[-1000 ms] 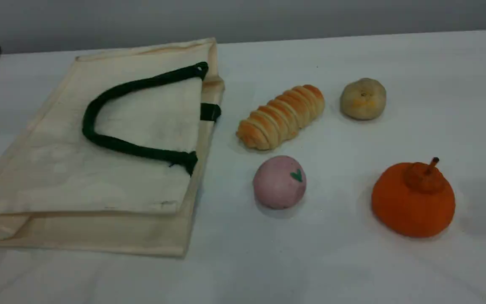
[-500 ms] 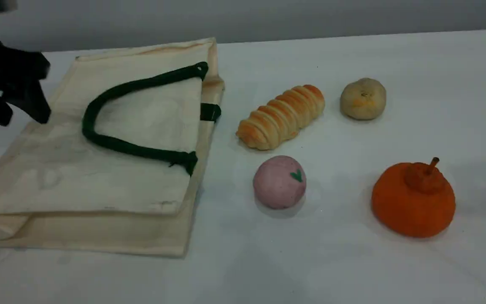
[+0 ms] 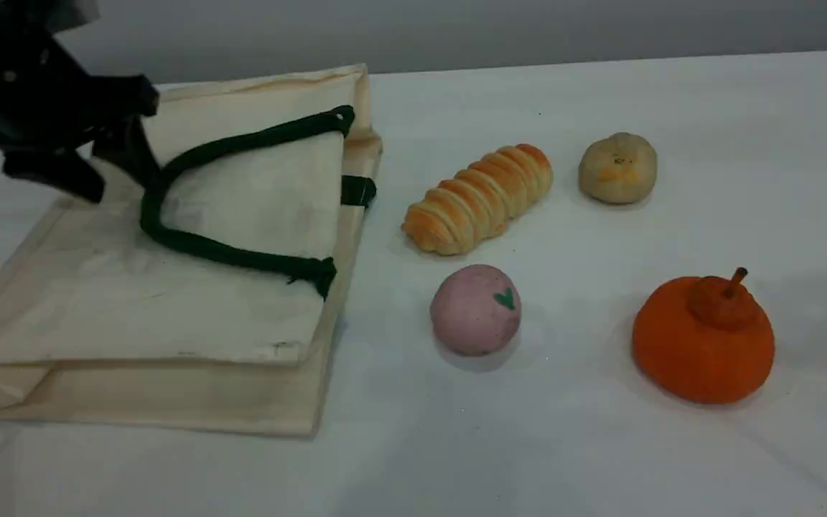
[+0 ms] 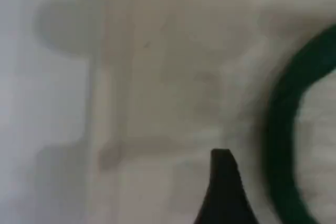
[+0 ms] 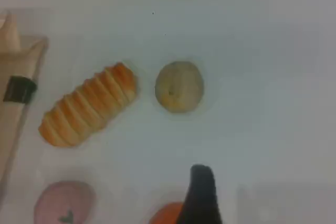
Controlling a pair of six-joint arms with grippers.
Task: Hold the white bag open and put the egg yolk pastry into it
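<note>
I need to grab the bag next by the bend of its raised green handle with my left gripper, because the bag's cream cloth lies flat on the tabletop.
The white bag lies flat on the left of the table, its dark green handle looped on top. My left gripper hovers open over the bag's far left part, right by the bend of the handle. The left wrist view shows one fingertip above the cream cloth, with the handle just to its right. The egg yolk pastry sits alone at the far right, untouched. In the right wrist view my right gripper hangs above the table, short of the pastry, with nothing in it.
A long golden bread roll lies between the bag and the pastry. A pink ball with a green mark sits in front of it. An orange pumpkin-shaped toy stands at the near right.
My left gripper has come in from the top left corner and moved right, over the bag up to the handle's bend. The bag and the food items have not moved.
</note>
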